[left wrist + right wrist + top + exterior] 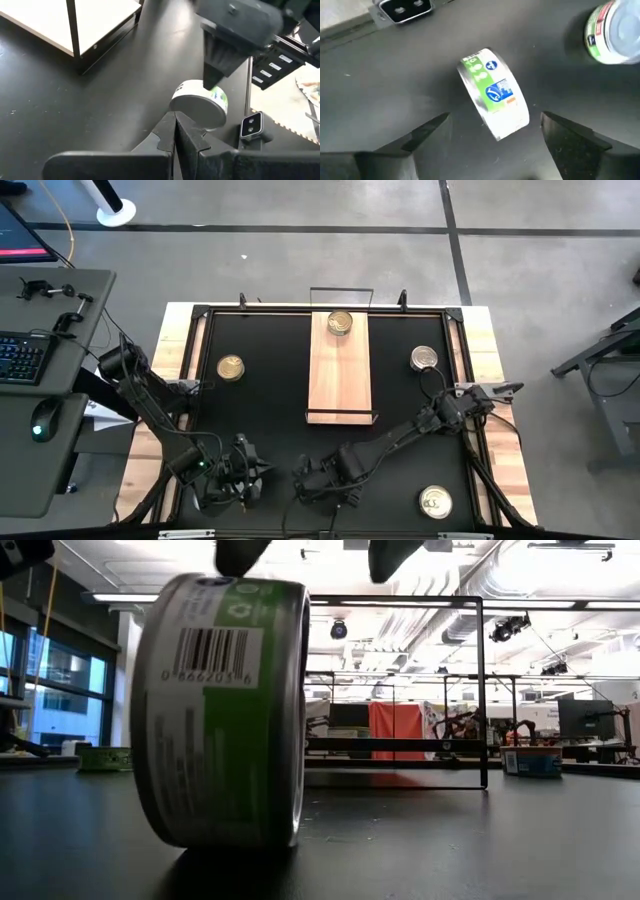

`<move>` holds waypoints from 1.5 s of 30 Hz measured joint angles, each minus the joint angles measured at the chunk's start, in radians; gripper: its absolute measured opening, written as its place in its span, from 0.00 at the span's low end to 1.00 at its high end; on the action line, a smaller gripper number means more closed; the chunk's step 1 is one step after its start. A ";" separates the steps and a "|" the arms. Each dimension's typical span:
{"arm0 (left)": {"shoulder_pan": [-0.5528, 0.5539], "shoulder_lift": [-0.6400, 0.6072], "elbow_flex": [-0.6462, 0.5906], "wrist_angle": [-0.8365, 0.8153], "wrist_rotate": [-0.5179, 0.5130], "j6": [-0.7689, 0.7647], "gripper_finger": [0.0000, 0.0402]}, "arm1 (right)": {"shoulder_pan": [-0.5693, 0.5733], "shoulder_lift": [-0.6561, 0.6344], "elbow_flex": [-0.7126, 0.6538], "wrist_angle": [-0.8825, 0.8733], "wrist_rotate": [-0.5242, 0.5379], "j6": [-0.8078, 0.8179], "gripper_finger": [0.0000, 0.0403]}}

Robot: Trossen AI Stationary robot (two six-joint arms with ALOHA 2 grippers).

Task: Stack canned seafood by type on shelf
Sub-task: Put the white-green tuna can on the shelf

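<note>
My right gripper is above the green-and-white tin and should lower before closing on it.
A tin [495, 100] with a green-and-white label stands on its edge on the black tabletop near the front edge; it also shows in the low view [220, 710] and the left wrist view [200, 102]. My right gripper [494, 116] is open just above it, one finger on each side. My left gripper [176, 116] is shut and empty, its tips well short of the tin, off to the tin's left. In the high view my right gripper hides this tin. A gold-lidded tin [340, 323] lies flat on the far end of the wooden shelf [338, 380]. My right gripper's fingers [240, 555] stand just over the tin's upper rim [235, 582]. I cannot tell whether a fingertip touches it. My left gripper's tips are clear of the tin [186, 114].
A gold-lidded tin [230, 367] lies left of the shelf. Silver-lidded tins lie at the right [424, 358] and front right [435, 501]. Another tin [612, 32] shows in the right wrist view. The low camera [251, 125] sits at the front edge.
</note>
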 joint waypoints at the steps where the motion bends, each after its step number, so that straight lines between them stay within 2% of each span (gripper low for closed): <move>1: 0.001 0.000 0.000 0.000 0.000 0.000 0.00 | 0.001 0.003 0.000 0.017 -0.002 -0.006 0.73; 9: 0.001 0.000 0.000 -0.001 0.002 0.001 0.00 | -0.004 0.033 0.000 0.042 -0.014 -0.108 0.73; 19: 0.000 0.000 0.000 -0.002 0.039 0.000 0.00 | -0.005 0.093 -0.002 0.062 -0.025 -0.109 0.71; 23: 0.000 0.000 0.000 -0.002 0.044 0.024 0.00 | 0.000 0.091 0.004 0.056 0.031 -0.067 0.59; 28: 0.000 -0.011 0.000 -0.023 0.126 0.026 0.00 | 0.002 0.088 0.050 0.034 0.052 0.024 0.31; 29: 0.001 -0.019 0.000 -0.034 0.151 0.026 0.00 | 0.002 0.075 0.044 0.033 0.052 0.046 0.28; 32: -0.001 -0.065 0.000 -0.103 0.176 0.029 0.00 | 0.002 0.037 0.046 0.008 0.075 0.103 0.28; 35: -0.001 -0.139 0.000 -0.192 0.155 0.066 0.00 | 0.002 -0.034 0.045 0.017 0.147 0.163 0.28; 39: 0.006 -0.242 0.000 -0.314 0.051 0.148 0.00 | -0.023 -0.140 0.048 0.063 0.292 0.269 0.28; 42: 0.033 -0.301 0.000 -0.375 -0.004 0.225 0.00 | -0.063 -0.192 0.050 0.074 0.431 0.386 0.28; 45: 0.075 -0.331 0.000 -0.392 -0.002 0.323 0.00 | -0.112 -0.238 0.050 0.072 0.578 0.481 0.28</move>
